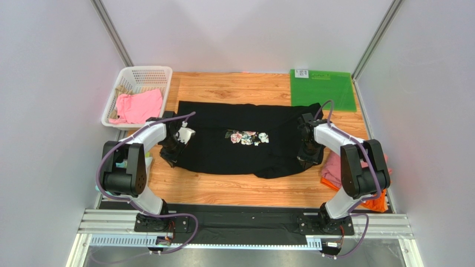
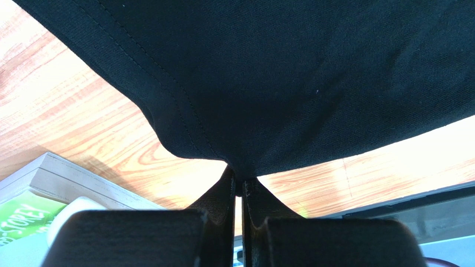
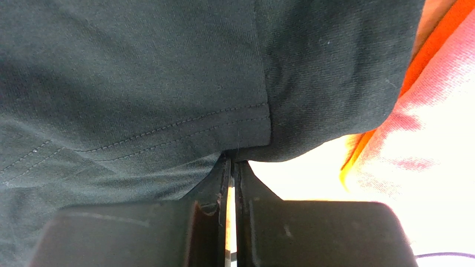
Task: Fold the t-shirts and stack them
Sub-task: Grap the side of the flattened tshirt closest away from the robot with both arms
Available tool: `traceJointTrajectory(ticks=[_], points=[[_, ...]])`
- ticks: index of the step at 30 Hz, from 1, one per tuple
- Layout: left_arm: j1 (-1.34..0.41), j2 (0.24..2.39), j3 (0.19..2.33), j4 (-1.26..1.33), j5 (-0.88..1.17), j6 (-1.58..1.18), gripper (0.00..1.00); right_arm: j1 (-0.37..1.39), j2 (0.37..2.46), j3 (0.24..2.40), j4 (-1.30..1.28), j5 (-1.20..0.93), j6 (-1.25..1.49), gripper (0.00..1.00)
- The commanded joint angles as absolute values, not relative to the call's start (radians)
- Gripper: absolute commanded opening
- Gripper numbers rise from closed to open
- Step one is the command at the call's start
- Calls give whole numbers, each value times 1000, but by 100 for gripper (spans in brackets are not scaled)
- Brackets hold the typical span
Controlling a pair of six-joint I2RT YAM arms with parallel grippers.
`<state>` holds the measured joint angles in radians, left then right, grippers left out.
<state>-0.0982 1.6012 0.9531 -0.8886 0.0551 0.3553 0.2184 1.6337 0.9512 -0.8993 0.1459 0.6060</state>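
Observation:
The black t-shirt's corner (image 1: 174, 164) (image 2: 240, 173) would rise with the left gripper if it lifted now, because the gripper's shut fingers pinch the cloth where two edges meet.
The black t-shirt (image 1: 223, 153) with a floral chest print (image 1: 247, 137) lies spread across the middle of the table. My left gripper (image 1: 173, 151) is at its left side, shut on a pinch of the black cloth's edge (image 2: 240, 167), which rises off the wood. My right gripper (image 1: 305, 157) is at the shirt's right side, shut on the stitched hem (image 3: 245, 139). A dusty-pink t-shirt (image 1: 333, 167) and an orange t-shirt (image 1: 374, 202) lie in a pile at the right edge, partly under the right arm, and both show in the right wrist view (image 3: 435, 111).
A white basket (image 1: 142, 72) at the back left holds a pink cloth (image 1: 139, 107). The green mat (image 1: 322, 89) lies flat at the back right. A box with green print (image 2: 33, 200) sits by the table's left edge. Grey walls close in both sides.

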Motion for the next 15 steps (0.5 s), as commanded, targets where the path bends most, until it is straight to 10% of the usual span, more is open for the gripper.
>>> traceJointTrajectory(ticks=[1, 15], points=[[-95, 1583, 969, -902, 66, 368, 0, 218, 1592, 908, -862, 147, 606, 0], [-95, 1419, 933, -995, 60, 400, 0, 298, 1309, 726, -931, -46, 738, 0]])
